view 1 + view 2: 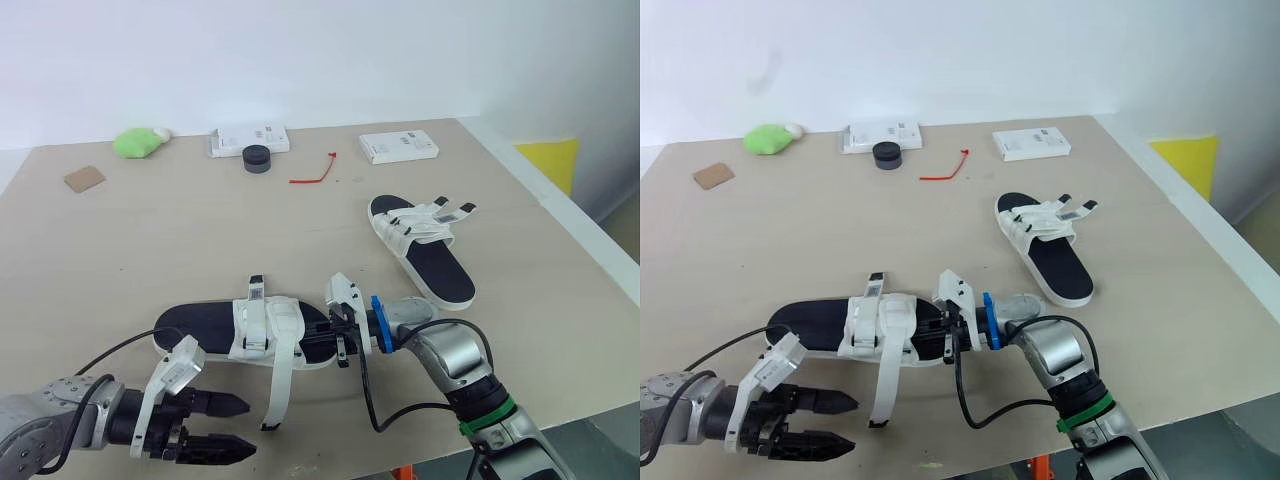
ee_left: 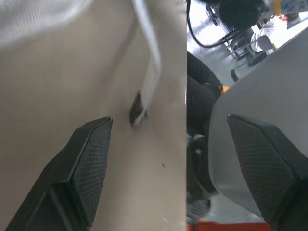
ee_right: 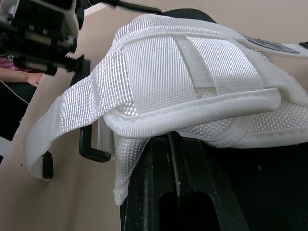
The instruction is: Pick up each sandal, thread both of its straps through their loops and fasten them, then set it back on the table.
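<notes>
The strap hangs slack and its end is free, so I will next pinch it by its black tip point(image 1: 270, 426) with my left gripper to thread the white Velcro strap point(image 1: 282, 375).
The near sandal point(image 1: 215, 325), black-soled with white mesh straps, lies flat by the table's front edge. My right gripper point(image 1: 338, 340) is shut over its sole, at the edge of the white strap band, and in the right wrist view the band point(image 3: 192, 72) arches just past the gripper point(image 3: 175, 144). One loose strap point(image 1: 280, 385) trails from this sandal toward the table edge. My left gripper point(image 1: 248, 428) stands open just left of that strap's tip point(image 2: 138, 110), holding nothing. The second sandal point(image 1: 420, 245) lies farther right with its straps spread apart.
At the back of the table point(image 1: 150, 240) lie two white boxes point(image 1: 250, 140) point(image 1: 398, 147), a black round cap point(image 1: 257, 158), a red zip tie point(image 1: 318, 172), a green lump point(image 1: 135, 142) and a brown card point(image 1: 84, 178). The table's front edge runs right under my left gripper.
</notes>
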Robot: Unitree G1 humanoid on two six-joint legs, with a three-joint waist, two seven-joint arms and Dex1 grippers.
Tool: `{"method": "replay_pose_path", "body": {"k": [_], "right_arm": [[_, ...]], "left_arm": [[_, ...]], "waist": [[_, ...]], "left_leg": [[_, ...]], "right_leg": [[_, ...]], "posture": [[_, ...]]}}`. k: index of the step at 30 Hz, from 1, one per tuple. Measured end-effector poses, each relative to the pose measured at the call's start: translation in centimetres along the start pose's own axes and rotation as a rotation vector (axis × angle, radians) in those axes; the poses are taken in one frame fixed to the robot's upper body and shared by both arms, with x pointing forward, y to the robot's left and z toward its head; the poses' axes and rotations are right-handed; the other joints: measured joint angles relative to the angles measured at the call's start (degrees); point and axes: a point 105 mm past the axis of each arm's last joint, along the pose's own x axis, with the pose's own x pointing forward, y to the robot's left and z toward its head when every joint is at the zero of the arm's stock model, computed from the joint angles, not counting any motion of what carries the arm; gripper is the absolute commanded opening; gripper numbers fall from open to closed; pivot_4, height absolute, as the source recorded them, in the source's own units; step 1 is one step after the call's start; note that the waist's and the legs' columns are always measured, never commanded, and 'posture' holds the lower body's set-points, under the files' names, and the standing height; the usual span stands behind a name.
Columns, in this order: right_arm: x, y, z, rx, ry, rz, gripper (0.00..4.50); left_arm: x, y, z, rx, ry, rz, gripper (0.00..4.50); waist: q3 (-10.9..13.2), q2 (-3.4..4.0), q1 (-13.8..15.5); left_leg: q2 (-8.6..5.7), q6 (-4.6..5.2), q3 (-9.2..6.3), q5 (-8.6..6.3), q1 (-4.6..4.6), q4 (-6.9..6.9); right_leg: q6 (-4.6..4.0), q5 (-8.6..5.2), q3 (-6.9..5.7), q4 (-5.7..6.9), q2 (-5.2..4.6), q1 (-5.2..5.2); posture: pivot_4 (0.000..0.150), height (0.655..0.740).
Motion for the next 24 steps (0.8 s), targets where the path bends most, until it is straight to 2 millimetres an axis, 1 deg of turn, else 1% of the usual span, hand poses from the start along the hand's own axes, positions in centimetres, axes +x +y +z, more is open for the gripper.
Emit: {"method": "replay_pose_path", "body": {"k": [1, 3, 4, 6, 9, 14, 15, 16, 17, 18, 19, 20, 21, 22, 23, 24], "right_arm": [[0.0, 0.0, 0.0, 0.001, 0.000, 0.000, 0.00], [-0.1, 0.0, -0.1, 0.002, 0.003, -0.004, 0.00], [-0.1, 0.0, -0.1, 0.002, 0.003, -0.006, 0.00], [-0.1, 0.0, -0.1, 0.003, 0.002, -0.007, 0.00], [-0.1, 0.0, -0.1, 0.004, 0.003, -0.008, 0.00], [-0.1, -0.1, -0.1, 0.005, 0.004, -0.018, 0.00], [-0.1, -0.1, -0.1, 0.005, 0.003, -0.018, 0.00], [-0.1, -0.1, -0.1, 0.005, 0.003, -0.017, 0.00], [-0.1, -0.1, -0.1, 0.005, 0.003, -0.017, 0.00], [-0.1, -0.1, -0.1, 0.005, 0.003, -0.016, 0.00], [0.0, -0.1, -0.1, 0.005, 0.002, -0.015, 0.00], [0.0, -0.1, -0.1, 0.005, 0.003, -0.016, 0.00], [0.0, -0.1, -0.1, 0.005, 0.003, -0.016, 0.00], [0.0, -0.1, -0.1, 0.005, 0.002, -0.018, 0.00], [0.0, -0.1, -0.1, 0.005, 0.002, -0.018, 0.00], [0.0, -0.1, -0.1, 0.005, 0.002, -0.018, 0.00]], "left_arm": [[0.2, 0.1, 0.1, -0.005, -0.013, 0.006, 3.92], [1.1, 1.1, 1.2, -0.006, -0.068, 0.040, 3.92], [1.6, 1.8, 1.8, -0.007, -0.095, 0.061, 3.92], [2.2, 2.4, 2.5, -0.010, -0.111, 0.077, 3.92], [2.9, 2.6, 3.1, -0.014, -0.104, 0.073, 3.92], [3.3, 2.5, 3.4, -0.032, -0.069, 0.041, 3.92], [3.3, 2.5, 3.4, -0.036, -0.061, 0.033, 3.53], [3.3, 2.5, 3.4, -0.036, -0.060, 0.032, 3.41], [3.3, 2.4, 3.0, -0.052, -0.038, 0.021, 2.89], [3.3, 2.4, 3.0, -0.055, -0.034, 0.018, 2.89], [3.2, 2.3, 2.5, -0.072, -0.007, 0.009, 2.43], [3.1, 2.2, 2.3, -0.088, 0.009, 0.003, 2.16], [3.1, 2.2, 2.2, -0.095, 0.014, -0.001, 1.75], [3.0, 2.2, 2.0, -0.112, 0.021, -0.005, 1.57], [3.0, 2.2, 1.9, -0.123, 0.025, -0.007, 1.15], [3.0, 2.1, 1.8, -0.135, 0.026, -0.013, 0.84]], "waist": [[-0.01, 0.03, 0.01], [-0.07, 0.13, 0.22], [-0.09, 0.08, 0.25], [-0.14, -0.03, 0.21], [-0.16, 0.02, 0.22], [-0.18, 0.03, 0.25], [-0.19, 0.03, 0.25], [-0.19, 0.02, 0.25], [-0.19, 0.02, 0.21], [-0.19, 0.02, 0.20], [-0.19, 0.02, 0.19], [-0.18, 0.04, 0.19], [-0.18, 0.04, 0.19], [-0.19, 0.03, 0.19], [-0.19, 0.03, 0.19], [-0.19, 0.03, 0.18]], "left_leg": [[-0.01, -0.02, 0.01, -0.01, 0.00, 0.01], [-0.04, -0.04, 0.01, -0.02, 0.00, 0.08], [-0.03, -0.04, -0.01, -0.03, 0.00, 0.11], [-0.01, -0.06, -0.02, -0.03, -0.01, 0.12], [-0.01, -0.08, 0.00, -0.05, -0.01, 0.17], [-0.02, -0.08, -0.01, -0.05, 0.00, 0.26], [-0.02, -0.08, -0.01, -0.05, 0.01, 0.26], [-0.02, -0.08, -0.01, -0.05, 0.01, 0.26], [-0.02, -0.08, -0.01, -0.05, 0.01, 0.26], [-0.02, -0.08, -0.01, -0.05, 0.01, 0.25], [-0.01, -0.08, -0.02, -0.05, 0.00, 0.25], [-0.01, -0.08, -0.02, -0.05, 0.00, 0.25], [-0.01, -0.08, -0.02, -0.05, 0.00, 0.25], [-0.01, -0.08, -0.02, -0.05, 0.00, 0.25], [-0.01, -0.08, -0.02, -0.05, 0.00, 0.26], [-0.01, -0.08, -0.02, -0.05, 0.00, 0.26]], "right_leg": [[0.00, 0.00, 0.02, 0.00, 0.00, 0.00], [0.00, 0.00, 0.01, 0.00, -0.01, 0.05], [0.01, 0.02, 0.00, 0.00, 0.02, 0.06], [-0.02, 0.04, 0.03, 0.01, 0.07, 0.06], [-0.02, 0.04, 0.07, 0.01, 0.07, 0.08], [0.03, 0.08, 0.06, 0.01, 0.07, 0.12], [0.03, 0.08, 0.06, 0.01, 0.07, 0.12], [0.03, 0.08, 0.06, 0.01, 0.07, 0.12], [0.03, 0.07, 0.07, 0.01, 0.08, 0.12], [0.03, 0.07, 0.06, 0.01, 0.08, 0.11], [0.02, 0.07, 0.06, 0.01, 0.10, 0.10], [0.02, 0.07, 0.07, 0.01, 0.09, 0.11], [0.02, 0.08, 0.07, 0.01, 0.09, 0.11], [0.02, 0.08, 0.06, 0.01, 0.09, 0.11], [0.02, 0.08, 0.07, 0.01, 0.09, 0.11], [0.02, 0.08, 0.07, 0.01, 0.09, 0.11]], "posture": [[0.150, 0.7400], [0.150, 0.7400], [0.150, 0.7400], [0.150, 0.7400], [0.150, 0.7400], [0.150, 0.7400], [0.150, 0.7400], [0.150, 0.7400], [0.150, 0.7400], [0.150, 0.7400], [0.150, 0.7400], [0.150, 0.7400], [0.150, 0.7400], [0.150, 0.7400], [0.150, 0.7400], [0.150, 0.7400]]}}
